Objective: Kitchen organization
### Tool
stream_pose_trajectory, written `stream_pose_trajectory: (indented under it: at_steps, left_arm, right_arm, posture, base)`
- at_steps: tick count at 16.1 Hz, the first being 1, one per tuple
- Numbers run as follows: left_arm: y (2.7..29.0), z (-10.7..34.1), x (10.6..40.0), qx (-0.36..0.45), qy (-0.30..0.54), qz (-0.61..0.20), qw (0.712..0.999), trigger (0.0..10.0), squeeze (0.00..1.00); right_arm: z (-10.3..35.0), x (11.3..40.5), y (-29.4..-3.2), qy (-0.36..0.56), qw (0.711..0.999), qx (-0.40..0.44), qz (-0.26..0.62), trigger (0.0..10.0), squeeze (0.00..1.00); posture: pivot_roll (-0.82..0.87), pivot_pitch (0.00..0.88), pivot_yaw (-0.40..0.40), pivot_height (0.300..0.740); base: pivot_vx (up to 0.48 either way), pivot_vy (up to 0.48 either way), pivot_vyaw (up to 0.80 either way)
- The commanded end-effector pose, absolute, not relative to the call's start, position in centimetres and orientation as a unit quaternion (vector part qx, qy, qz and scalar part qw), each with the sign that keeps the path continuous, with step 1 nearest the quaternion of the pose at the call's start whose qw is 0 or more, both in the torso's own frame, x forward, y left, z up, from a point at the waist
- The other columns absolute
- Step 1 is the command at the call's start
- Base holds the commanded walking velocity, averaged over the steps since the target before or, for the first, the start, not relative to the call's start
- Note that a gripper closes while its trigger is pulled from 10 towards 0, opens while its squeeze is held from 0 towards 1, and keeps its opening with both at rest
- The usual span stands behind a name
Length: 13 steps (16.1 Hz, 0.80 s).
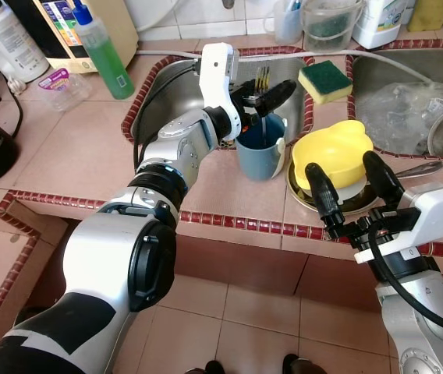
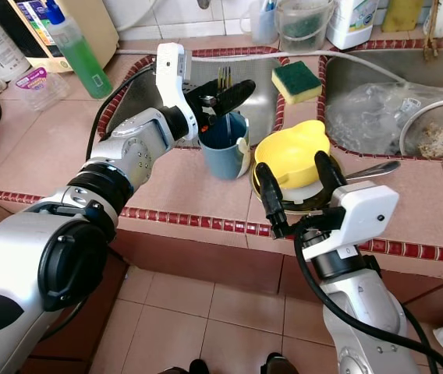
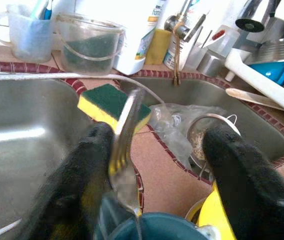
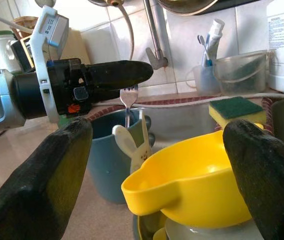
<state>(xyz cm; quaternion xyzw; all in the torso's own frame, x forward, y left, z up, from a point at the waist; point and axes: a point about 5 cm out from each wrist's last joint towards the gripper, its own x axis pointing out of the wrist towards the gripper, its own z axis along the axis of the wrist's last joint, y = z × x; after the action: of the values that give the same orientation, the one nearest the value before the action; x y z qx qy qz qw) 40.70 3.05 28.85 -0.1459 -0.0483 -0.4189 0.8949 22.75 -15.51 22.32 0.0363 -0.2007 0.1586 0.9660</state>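
Note:
The left gripper should pick up the fork next by its neck, just below the tines, since the mug (image 1: 259, 152) surrounds the fork's lower handle.
A blue mug (image 1: 259, 152) stands on the tiled counter between the left sink and a yellow bowl (image 1: 332, 153). A metal fork (image 1: 262, 78) stands in the mug, tines up, beside the mug's white rabbit-shaped decoration (image 4: 126, 143). My left gripper (image 1: 282, 93) hovers just over the mug's rim, open; in the left wrist view the fork (image 3: 124, 132) leans against one finger (image 3: 84, 170) while the other finger stays well apart. My right gripper (image 1: 349, 187) is open at the counter's front edge, one finger on each side of the yellow bowl, touching nothing. The bowl rests on stacked plates (image 1: 297, 189).
A green-and-yellow sponge (image 1: 324, 80) lies on the divider between the two sinks. The right sink (image 1: 366, 74) holds a plastic bag and a strainer. A green soap bottle (image 1: 104, 54) and a small tub stand back left. A spoon handle (image 1: 420, 167) pokes out beside the plates.

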Motion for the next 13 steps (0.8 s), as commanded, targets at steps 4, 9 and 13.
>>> stream_pose_trajectory:
  at_steps: [4,9,13]
  left_arm:
    - [3.48,29.2,40.78,-0.139,-0.051,-0.422,0.895,0.0,0.0]
    - [3.53,29.18,40.78,-0.138,-0.05,-0.423,0.894,0.0,0.0]
    - [3.53,29.31,40.78,-0.138,-0.052,-0.425,0.893,0.0,0.0]
  right_arm:
    - [22.48,22.23,-15.04,-0.202,0.964,0.039,0.168,10.0,0.0]
    - [22.44,22.26,-15.0,-0.2,0.964,0.04,0.168,10.0,0.0]
    - [22.44,22.41,-15.01,-0.201,0.964,0.04,0.169,10.0,0.0]
  posture:
    - [-0.28,0.267,0.211,0.74]
    - [-0.27,0.268,0.21,0.74]
    - [-0.27,0.263,0.208,0.74]
  base:
    - [0.0,0.0,0.0]
    - [0.0,0.0,0.0]
    - [0.0,0.0,0.0]
